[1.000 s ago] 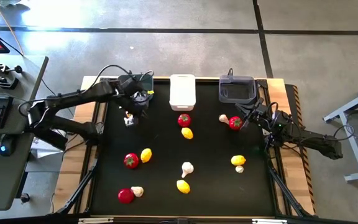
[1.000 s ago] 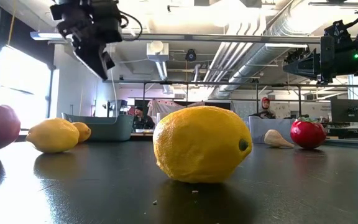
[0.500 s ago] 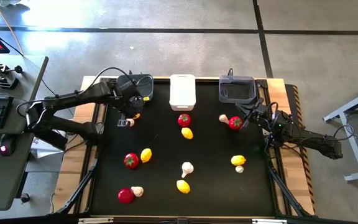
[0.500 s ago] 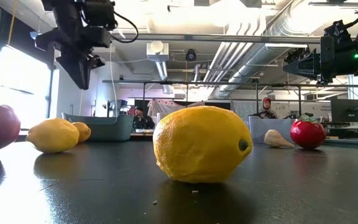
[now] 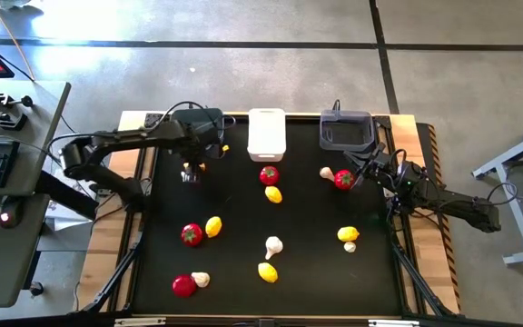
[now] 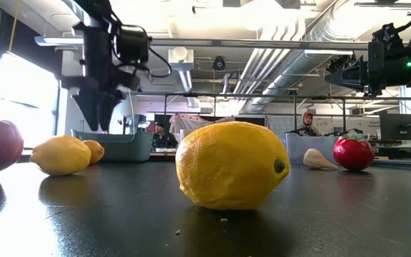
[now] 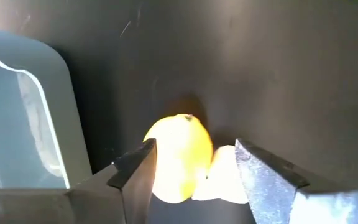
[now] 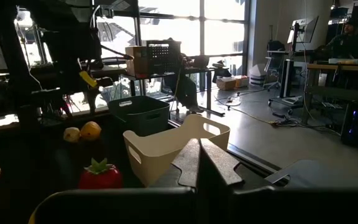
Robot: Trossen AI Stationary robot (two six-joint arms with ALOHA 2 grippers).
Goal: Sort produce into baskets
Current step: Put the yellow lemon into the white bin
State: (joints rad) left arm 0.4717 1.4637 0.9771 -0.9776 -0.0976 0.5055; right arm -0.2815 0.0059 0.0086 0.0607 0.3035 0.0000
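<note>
I need to lower my left gripper before I close it. In the left wrist view its fingers are still above the yellow lemon and the whitish garlic.
My left gripper points straight down, open, at the table's far left, next to the left dark basket. In the left wrist view its fingers stand on either side of a yellow lemon and a whitish piece lying side by side on the table. In the low view the gripper hangs just above them. My right gripper waits shut and level at the far right, beside a red piece. Farther along the far edge stand the white basket and the right dark basket.
More produce lies loose on the black table: a red piece and a lemon mid-table, a red piece and a lemon on the left, a garlic, a lemon, and a pair at the right. People sit beyond the table.
My left gripper has tipped from a slant to pointing straight down and has sunk toward the lemon and the whitish piece near the left dark basket. Its fingers, together before, now stand apart. No produce has moved.
</note>
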